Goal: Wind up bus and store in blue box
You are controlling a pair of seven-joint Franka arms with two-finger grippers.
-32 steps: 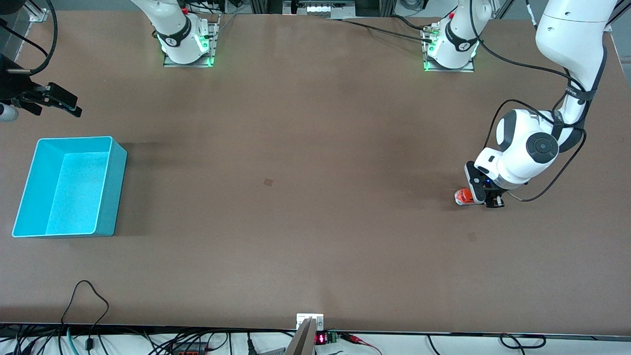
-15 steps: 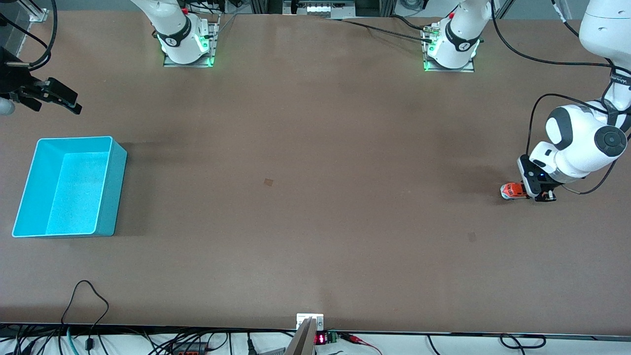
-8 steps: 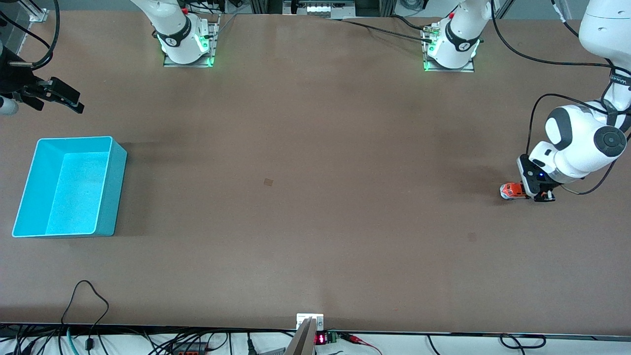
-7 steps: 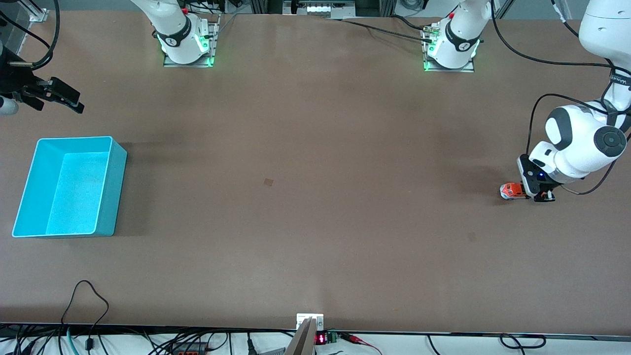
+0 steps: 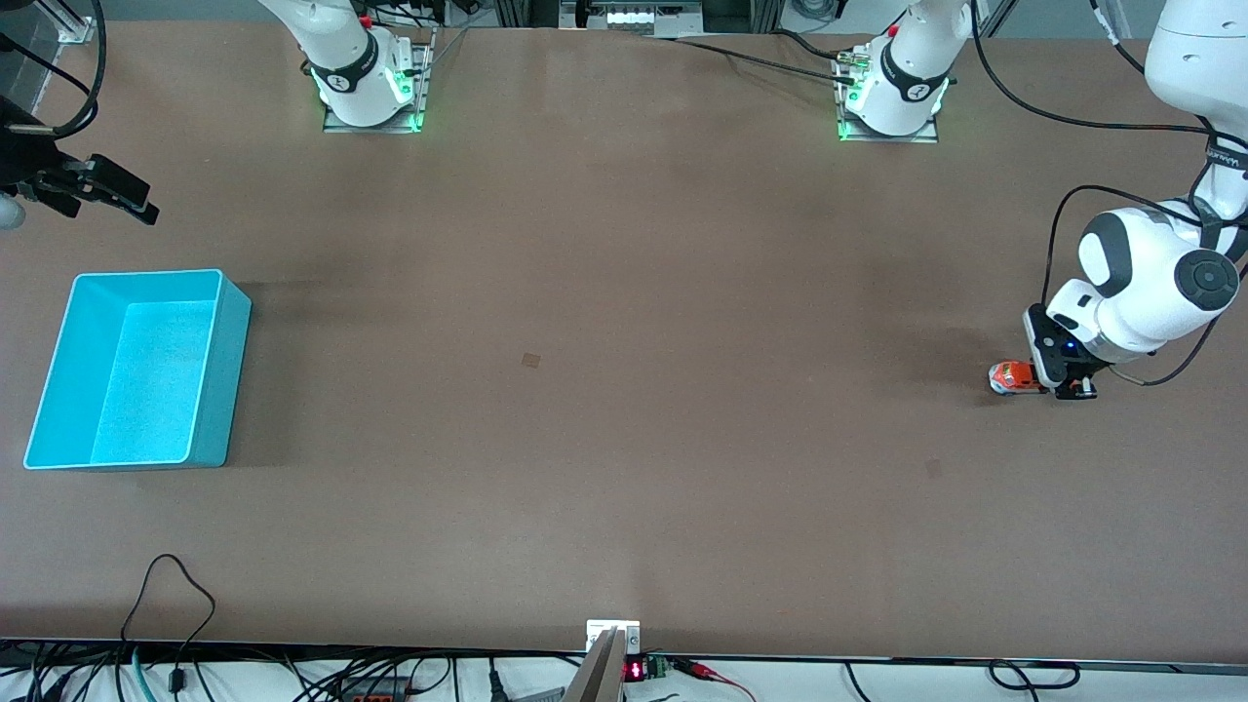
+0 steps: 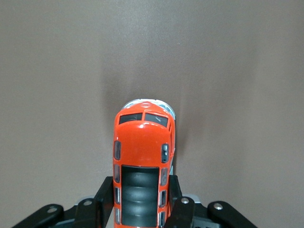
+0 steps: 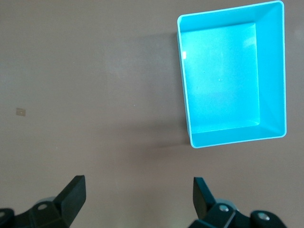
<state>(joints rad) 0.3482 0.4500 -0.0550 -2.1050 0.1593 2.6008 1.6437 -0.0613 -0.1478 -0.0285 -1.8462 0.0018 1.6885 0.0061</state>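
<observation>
I can open my left gripper now, because the lower edge of the orange bus point(image 5: 1014, 375) point(image 6: 142, 147) is on the tabletop and the bus would stay standing.
The bus point(image 5: 1010, 375), a small orange toy with black windows, is low at the tabletop near the left arm's end. My left gripper point(image 5: 1043, 382) is shut on its rear sides. In the left wrist view the bus point(image 6: 142, 152) points away from the camera, and the left gripper point(image 6: 141, 192) clamps it with a black finger point(image 6: 105, 197) on each flank. Its wheels are hidden. The blue box point(image 5: 222, 380) stands empty at the right arm's end. My right gripper point(image 5: 112, 205) hangs open over the table beside the box. In the right wrist view the box point(image 7: 184, 85) lies beyond the right gripper point(image 7: 137, 192), which holds nothing.
Two arm bases point(image 5: 369, 93) point(image 5: 892, 102) stand along the table edge farthest from the front camera. A small dark square mark point(image 5: 530, 360) lies mid-table. Cables point(image 5: 175, 585) trail over the edge nearest the camera.
Two seconds ago the left gripper held the bus nearer the table's middle; it has drawn it toward the left arm's end and now stays still. The right gripper wavers slightly.
</observation>
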